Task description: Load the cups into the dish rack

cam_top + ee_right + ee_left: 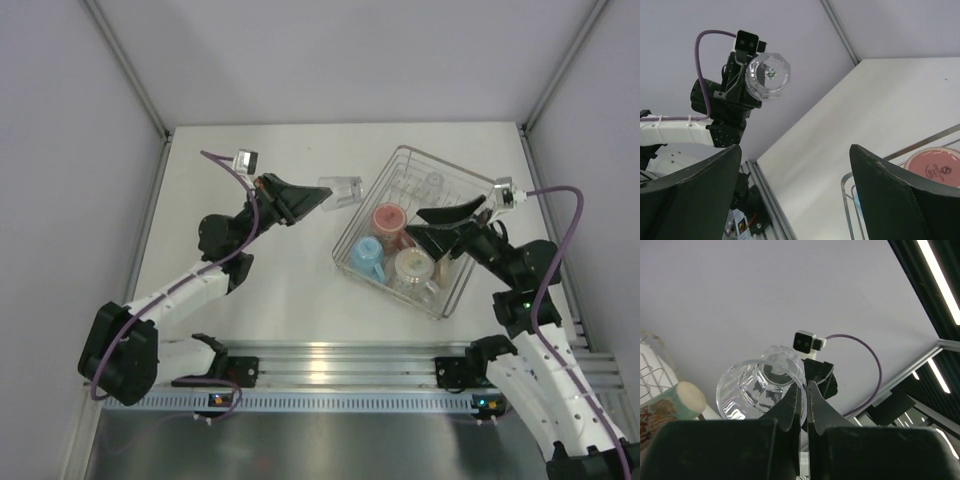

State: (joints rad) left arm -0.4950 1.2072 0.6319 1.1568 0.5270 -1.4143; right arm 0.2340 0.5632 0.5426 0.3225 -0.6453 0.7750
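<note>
The held glass needs to go into the dish rack, so my right gripper will next grab the glass by its faceted base (355, 190) (772, 74).
My left gripper (322, 200) is shut on the rim of a clear glass (343, 190) and holds it tipped on its side above the table, just left of the dish rack (357, 222). In the left wrist view the fingers (795, 402) pinch the glass wall (757, 387). The rack holds a pink cup (388, 220), a light blue cup (367, 255), a cream patterned cup (412, 268) and a clear glass (433, 183). My right gripper (414, 223) is open and empty over the rack's middle. The right wrist view shows the held glass (769, 75) and the pink cup (935, 167).
The rack sits at an angle on the right half of the white table (260, 290). Grey walls and metal posts enclose the table on three sides. A metal rail (330, 360) runs along the near edge by the arm bases.
</note>
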